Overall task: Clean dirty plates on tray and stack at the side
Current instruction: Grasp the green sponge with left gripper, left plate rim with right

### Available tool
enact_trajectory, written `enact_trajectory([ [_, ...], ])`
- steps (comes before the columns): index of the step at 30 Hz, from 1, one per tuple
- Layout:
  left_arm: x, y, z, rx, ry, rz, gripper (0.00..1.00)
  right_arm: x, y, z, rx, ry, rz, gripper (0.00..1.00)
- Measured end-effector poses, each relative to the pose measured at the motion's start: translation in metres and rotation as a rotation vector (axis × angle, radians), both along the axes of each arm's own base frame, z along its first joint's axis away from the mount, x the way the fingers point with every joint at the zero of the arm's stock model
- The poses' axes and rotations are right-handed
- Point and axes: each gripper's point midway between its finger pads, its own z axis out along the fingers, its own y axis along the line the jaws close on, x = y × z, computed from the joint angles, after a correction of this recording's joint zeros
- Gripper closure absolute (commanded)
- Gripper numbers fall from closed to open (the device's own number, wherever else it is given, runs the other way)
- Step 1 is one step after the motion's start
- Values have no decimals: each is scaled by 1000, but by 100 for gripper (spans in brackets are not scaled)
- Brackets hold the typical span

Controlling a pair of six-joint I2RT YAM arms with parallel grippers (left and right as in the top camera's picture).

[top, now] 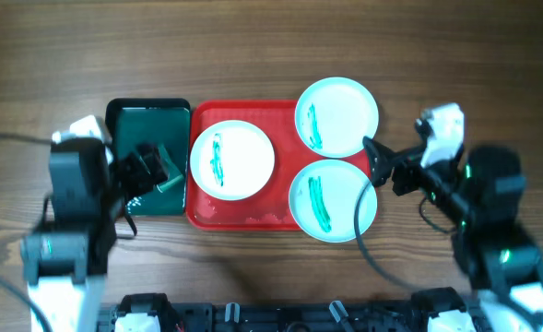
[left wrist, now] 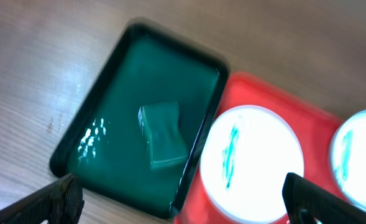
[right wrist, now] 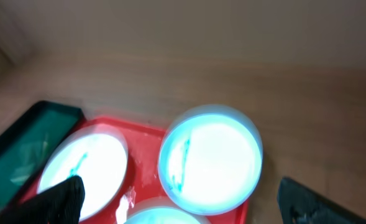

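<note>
The green sponge should be grabbed next across its narrow middle by my left gripper, to clean the dirty plates. The sponge's wide ends then stay free.
The red tray [top: 243, 210] holds three dirty plates, each with a green smear: a white plate [top: 243, 159] at its left, a pale aqua plate [top: 343, 115] at the far right corner and a pale aqua plate [top: 340, 198] at the near right. My left gripper [top: 156, 169] is open and empty over the dark green tray; in the left wrist view [left wrist: 183, 202] the white plate [left wrist: 254, 165] lies to its right. My right gripper [top: 384, 164] is open and empty at the tray's right edge, between the two aqua plates; in the right wrist view [right wrist: 179, 202] the far aqua plate [right wrist: 214, 162] lies ahead.
A dark green tray [top: 133, 124] sits against the red tray's left side, with a green sponge [left wrist: 164, 135] lying in it. Bare wooden table [top: 253, 46] surrounds both trays. A black cable [top: 368, 254] loops near the right arm.
</note>
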Motion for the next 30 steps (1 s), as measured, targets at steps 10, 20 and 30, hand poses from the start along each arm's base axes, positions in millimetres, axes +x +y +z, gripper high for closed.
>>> enact_trajectory([
  [10, 29, -16, -87, -171, 411, 76, 15, 53, 70, -56, 136, 416, 201, 13],
  [20, 44, 16, -126, -95, 489, 224, 65, 78, 140, -152, 9, 674, 190, 37],
  [30, 50, 9, -171, -126, 606, 203, 60, 81, 139, -158, -2, 681, 169, 32],
])
